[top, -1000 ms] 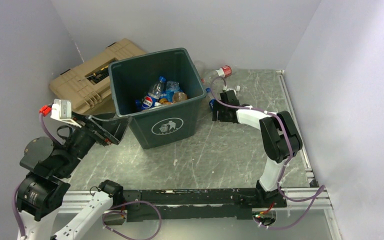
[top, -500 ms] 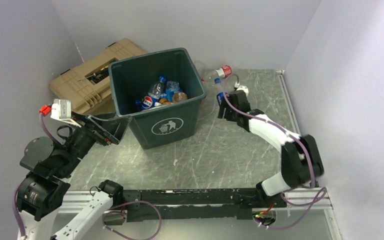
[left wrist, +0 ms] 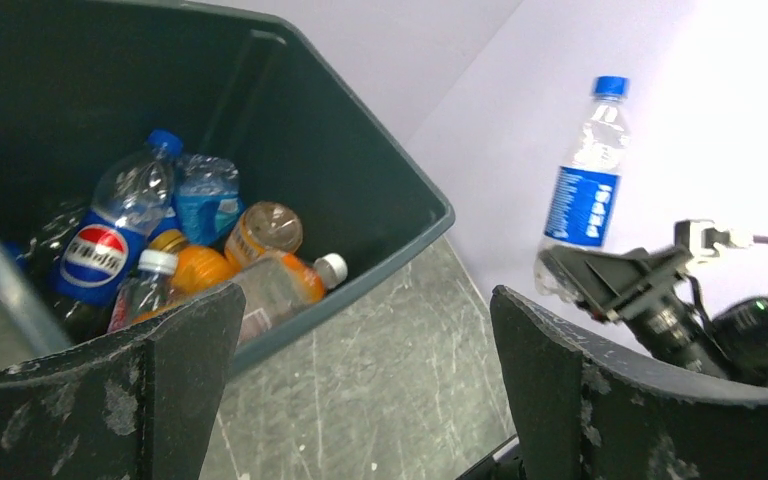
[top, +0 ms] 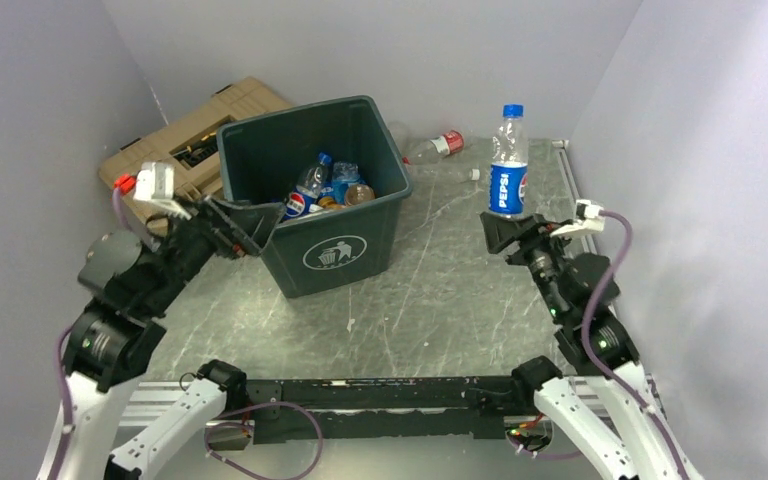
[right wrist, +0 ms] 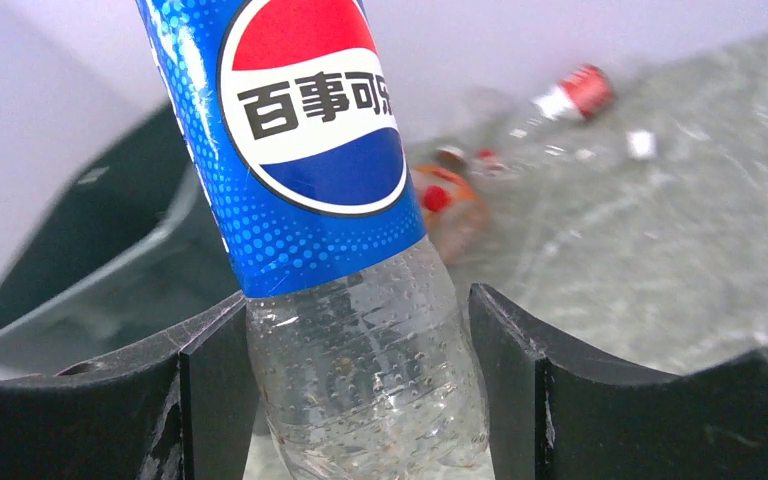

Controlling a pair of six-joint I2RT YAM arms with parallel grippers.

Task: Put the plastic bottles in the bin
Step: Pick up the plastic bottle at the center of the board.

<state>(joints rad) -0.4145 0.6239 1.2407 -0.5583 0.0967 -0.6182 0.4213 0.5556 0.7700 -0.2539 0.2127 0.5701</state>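
The Pepsi bottle needs its base free to go into the bin (top: pixel 360 235) first, so my left gripper should next grab the bottle by its blue cap (top: pixel 513 110).
My right gripper (top: pixel 508 228) is shut on the base of a clear plastic bottle (top: pixel 508 160) with a blue Pepsi label and blue cap. It holds the bottle upright in the air, to the right of the bin. In the right wrist view the bottle (right wrist: pixel 320 150) sits between both fingers (right wrist: pixel 210 380). The dark green bin (top: pixel 360 235) stands mid-table and holds several bottles (left wrist: pixel 195 250). My left gripper (top: pixel 245 225) is open and empty at the bin's front left corner, its jaws (left wrist: pixel 368 295) wide apart. Another clear bottle with a red label (top: pixel 435 147) lies to the right of the bin.
A tan ribbed case (top: pixel 185 145) lies at the back left against the bin. A clear bottle with a white cap (top: pixel 473 174) lies on the table near the red-label bottle. An orange-tinted bottle (right wrist: pixel 445 200) lies beyond the held one. Walls close in on three sides.
The right arm has lifted the Pepsi bottle off the table beside the bin and swung it up and to the right. The left arm has shifted toward the bin's corner.
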